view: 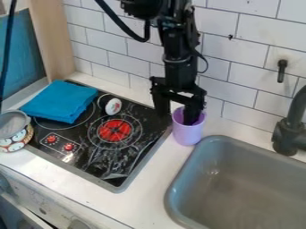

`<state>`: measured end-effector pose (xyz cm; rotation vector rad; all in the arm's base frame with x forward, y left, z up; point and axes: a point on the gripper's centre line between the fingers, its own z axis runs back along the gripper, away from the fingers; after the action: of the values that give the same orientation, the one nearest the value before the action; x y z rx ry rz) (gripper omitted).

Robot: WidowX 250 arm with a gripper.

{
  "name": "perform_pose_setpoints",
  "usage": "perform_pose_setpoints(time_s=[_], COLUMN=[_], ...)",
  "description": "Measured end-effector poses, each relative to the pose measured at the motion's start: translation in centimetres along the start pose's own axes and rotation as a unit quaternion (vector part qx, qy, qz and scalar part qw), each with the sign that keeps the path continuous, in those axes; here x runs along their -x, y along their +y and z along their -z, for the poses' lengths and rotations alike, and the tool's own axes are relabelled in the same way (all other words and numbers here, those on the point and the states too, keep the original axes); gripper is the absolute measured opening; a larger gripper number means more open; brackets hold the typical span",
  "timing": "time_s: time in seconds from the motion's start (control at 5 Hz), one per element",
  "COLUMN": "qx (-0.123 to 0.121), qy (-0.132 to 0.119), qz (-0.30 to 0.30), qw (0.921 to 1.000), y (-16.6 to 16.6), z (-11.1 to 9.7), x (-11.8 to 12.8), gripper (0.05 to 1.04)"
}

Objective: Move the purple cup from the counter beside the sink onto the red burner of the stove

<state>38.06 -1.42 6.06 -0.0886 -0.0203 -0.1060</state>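
Observation:
I should next take hold of the light purple cup's rim with my gripper, so that I can move the cup onto the stove.
The black gripper [177,117] hangs down at the stove's right edge, in front of the tiled wall. Its fingers are apart: the right one dips inside a purple cup [188,134], while the left one stays outside, left of the cup's rim. The cup stands upright on the white counter between stove and sink. The tip inside the cup is hidden by the cup's wall. Whether either finger touches the cup, I cannot tell.
On the black stove [140,147] lie a folded blue cloth [60,102] and a small white-and-black round object [110,104]. A patterned container [17,138] with a grey top is at the left edge. The grey sink [174,190] and black faucet [289,134] are at right.

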Motion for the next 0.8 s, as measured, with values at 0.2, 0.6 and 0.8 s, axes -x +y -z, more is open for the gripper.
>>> perform_pose_setpoints(time_s=[0.2,0.6,0.8], qx=[0.001,-0.005,-0.020], qy=[0.006,-0.002,-0.023], qz=[-0.009,-0.011,-0.017], qw=[0.9999,0.9999,0.9994], y=[0.6,0.8,1.0], z=[0.6,0.7,0.3], x=[0.0,-0.2,1.4], gripper=[0.661,0.158,0.090])
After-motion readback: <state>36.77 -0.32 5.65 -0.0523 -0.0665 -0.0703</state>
